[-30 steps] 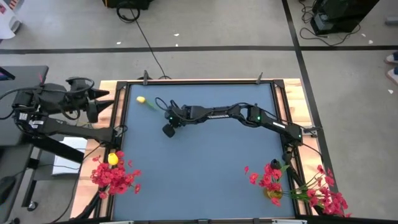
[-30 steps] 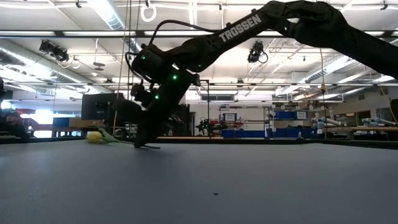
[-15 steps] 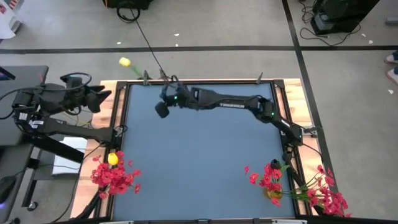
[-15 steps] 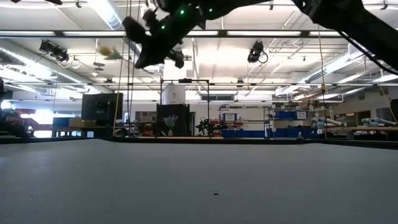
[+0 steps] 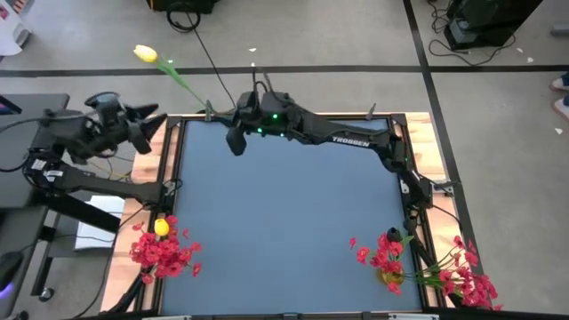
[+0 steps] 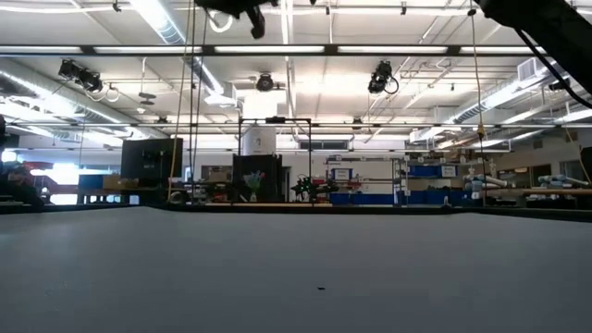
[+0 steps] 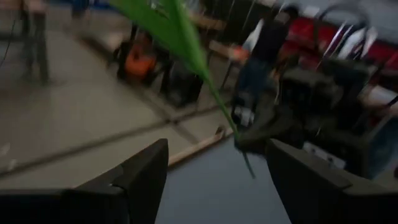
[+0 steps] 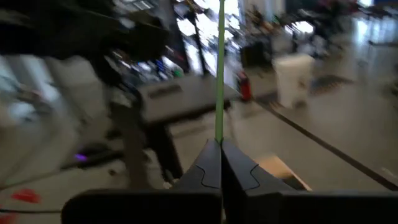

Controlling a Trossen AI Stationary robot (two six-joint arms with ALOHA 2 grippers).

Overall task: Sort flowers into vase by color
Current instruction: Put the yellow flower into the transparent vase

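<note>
Next, my left gripper grabs the tulip's stalk just below the bloom point(image 5: 165, 67), so the yellow tulip's lower stalk end stays free to enter the vase.
A yellow tulip point(image 5: 145, 54) on a long green stalk point(image 5: 188, 86) hangs in the air beyond the table's far left corner. My right gripper point(image 5: 220, 113) is shut on it. In the left wrist view the stalk and its leaf point(image 7: 186, 46) cross just ahead of my left gripper point(image 7: 217, 168). That gripper point(image 5: 153, 124) stands open, off the table's left edge, touching nothing. At the near left corner stands a bunch of red blossoms point(image 5: 164, 253) with a second yellow tulip point(image 5: 161, 227). More red blossoms point(image 5: 384, 256) stand at the near right corner. A round gold-coloured vase shows among the blossoms there. My right gripper pinches the stalk's lower end point(image 8: 219, 127) between its two shut fingers. The fingers lie about level, pointing toward the table's far left corner. The stalk runs straight on from them, along their line. The tulip is lifted clear, its head farthest from the gripper.
The blue-grey table top point(image 5: 284, 222) lies bare between the two flower bunches. Red stems point(image 5: 467, 280) stick out past the near right corner. A clamp post point(image 5: 207, 108) stands on the far edge below the stalk. My right arm point(image 5: 347, 140) spans the far edge.
My right gripper has risen from the table top near the far left and tipped from pointing down to level. The tulip, which lay on the table, is lifted clear and swung out past the far left corner. My left gripper has tipped upward a little.
</note>
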